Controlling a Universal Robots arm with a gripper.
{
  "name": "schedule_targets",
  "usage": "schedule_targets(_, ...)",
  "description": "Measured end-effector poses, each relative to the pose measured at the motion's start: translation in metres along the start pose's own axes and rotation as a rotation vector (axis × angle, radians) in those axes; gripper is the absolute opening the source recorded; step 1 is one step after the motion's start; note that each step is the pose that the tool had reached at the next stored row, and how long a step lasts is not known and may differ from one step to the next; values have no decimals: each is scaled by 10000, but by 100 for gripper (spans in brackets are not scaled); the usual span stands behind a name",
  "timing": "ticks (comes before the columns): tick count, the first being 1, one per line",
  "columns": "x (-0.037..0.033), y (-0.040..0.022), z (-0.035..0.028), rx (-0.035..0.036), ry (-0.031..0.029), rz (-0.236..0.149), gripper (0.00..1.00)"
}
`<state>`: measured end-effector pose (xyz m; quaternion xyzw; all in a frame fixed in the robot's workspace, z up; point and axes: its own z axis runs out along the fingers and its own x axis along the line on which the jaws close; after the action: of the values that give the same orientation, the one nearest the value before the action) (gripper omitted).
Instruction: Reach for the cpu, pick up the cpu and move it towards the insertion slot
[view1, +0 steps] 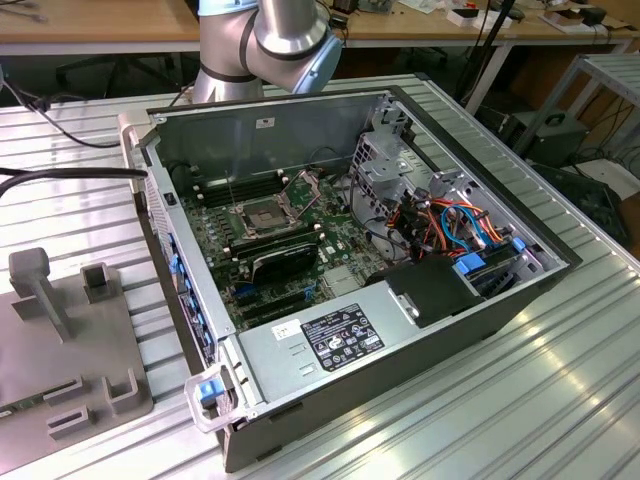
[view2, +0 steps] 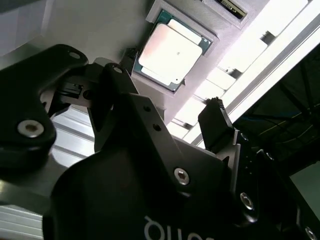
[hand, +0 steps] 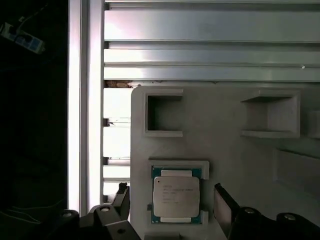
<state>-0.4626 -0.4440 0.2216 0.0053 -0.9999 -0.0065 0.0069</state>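
Observation:
I must lower my gripper before closing on the CPU (hand: 176, 197): its fingers hang above the CPU in the wrist view, with grey tray between them.
The cpu (hand: 176, 197) is a pale tan-gold square chip lying flat in a pocket of a light grey tray (hand: 225, 160). In both wrist views my gripper (hand: 172, 204) hangs over it, open, one black finger on each side of the chip and apart from it. The second wrist view also has the cpu (view2: 172, 52) beyond the gripper (view2: 172, 89), whose fingertips (view2: 214, 117) hold nothing. In the exterior view the insertion slot (view1: 262, 217), a silvery-framed socket with a dark centre, lies on the motherboard inside the open computer case (view1: 480, 320).
The tray has two empty square pockets (hand: 164, 117) beyond the chip and rests on a slatted aluminium table (hand: 200, 30). Inside the case are a black block (view1: 285, 260), a power supply (view1: 330, 340) and coloured cables (view1: 460, 225). A grey fixture (view1: 60, 340) lies at the exterior view's left.

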Motion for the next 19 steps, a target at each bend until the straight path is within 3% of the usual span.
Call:
schedule_targets(5, 0, -12, 83, 38, 2, 1, 77)
schedule_targets(9, -3, -35, 204, 37, 0, -1, 77)
schedule_targets(13, -3, -44, 284, 50, 0, 13, 77)
schedule_targets(19, -32, -46, 320, 87, 5, 270, 77)
